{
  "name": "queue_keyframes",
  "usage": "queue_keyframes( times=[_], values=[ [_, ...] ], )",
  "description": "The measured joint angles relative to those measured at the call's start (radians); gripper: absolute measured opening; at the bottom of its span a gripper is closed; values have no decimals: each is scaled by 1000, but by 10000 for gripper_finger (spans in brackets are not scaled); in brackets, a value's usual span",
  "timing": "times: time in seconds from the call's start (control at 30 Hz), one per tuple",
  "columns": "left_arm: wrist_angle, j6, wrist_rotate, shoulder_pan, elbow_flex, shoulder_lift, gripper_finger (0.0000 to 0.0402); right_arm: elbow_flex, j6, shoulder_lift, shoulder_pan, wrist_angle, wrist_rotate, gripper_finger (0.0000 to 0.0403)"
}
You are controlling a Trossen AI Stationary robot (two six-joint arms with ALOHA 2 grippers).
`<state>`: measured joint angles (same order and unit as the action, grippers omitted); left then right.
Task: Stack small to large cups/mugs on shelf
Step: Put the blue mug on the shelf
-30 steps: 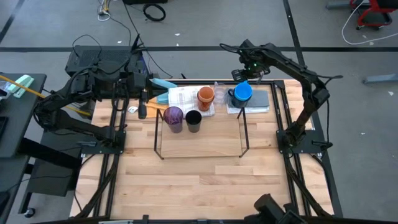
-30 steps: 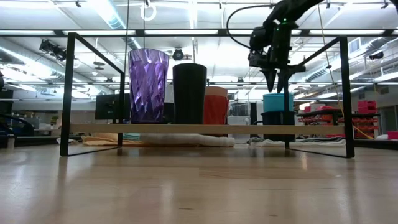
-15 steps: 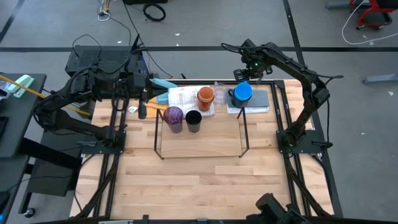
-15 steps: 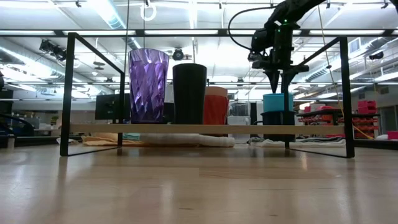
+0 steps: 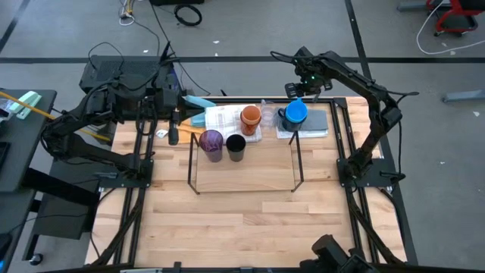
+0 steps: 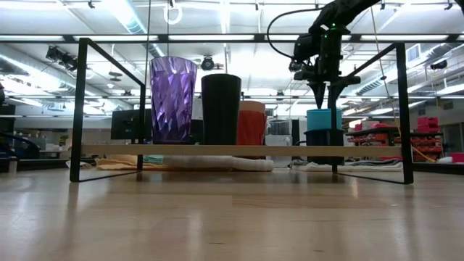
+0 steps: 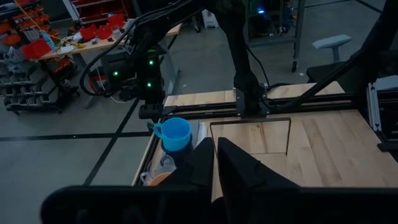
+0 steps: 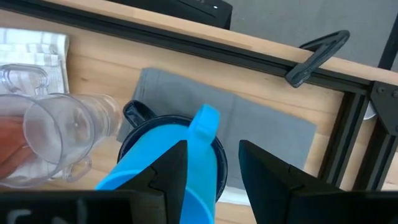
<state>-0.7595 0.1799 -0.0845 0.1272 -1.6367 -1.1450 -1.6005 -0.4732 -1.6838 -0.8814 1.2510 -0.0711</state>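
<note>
The blue cup should stand beside the black cup [image 5: 236, 145] on the shelf, so my right gripper should grab the blue cup by its rim [image 5: 305, 109] next.
A bright blue cup [image 5: 295, 114] stands inside a dark navy mug [image 6: 324, 137] on a grey cloth at the table's far right. My right gripper [image 6: 325, 101] hangs open just above it, pointing down. In the right wrist view its fingers [image 8: 168, 171] stand on either side of the blue cup's handle [image 8: 204, 119]. A purple cup [image 5: 211, 142] and a black cup [image 5: 236, 145] stand at the far left corner of the black rod shelf [image 5: 297, 163]. An orange cup [image 5: 251, 117] and a clear glass [image 8: 56, 130] are behind it. My left gripper [image 5: 173, 136] is shut at the table's far left.
A white patterned towel [image 5: 223, 120] lies under the orange cup, and a grey cloth [image 8: 267, 124] under the navy mug. A light blue object [image 5: 198, 101] lies at the far edge. Black rails [image 5: 345, 129] run down both sides. Bare wood lies toward the near edge.
My right gripper has shifted a little toward the table's right edge above the blue cup. The cups have kept still.
</note>
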Motion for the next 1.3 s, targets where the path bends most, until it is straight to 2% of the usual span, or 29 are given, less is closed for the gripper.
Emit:
queue_keyframes(
  times=[0.23,0.57,0.97,1.1,1.23,1.3],
  values=[
    [0,0,0,0,0,0,30,0,40,0,15,14,56,151],
    [0,-5,0,0,0,0,29,6,191,1,23,93,35,151],
    [0,-3,0,0,0,0,24,158,205,1,27,80,35,147],
    [0,-3,0,0,0,0,21,174,208,1,27,65,43,108],
    [0,-2,0,0,0,0,25,173,229,1,27,44,54,23],
    [0,-2,0,0,0,0,27,173,240,1,27,43,58,14]
  ],
)
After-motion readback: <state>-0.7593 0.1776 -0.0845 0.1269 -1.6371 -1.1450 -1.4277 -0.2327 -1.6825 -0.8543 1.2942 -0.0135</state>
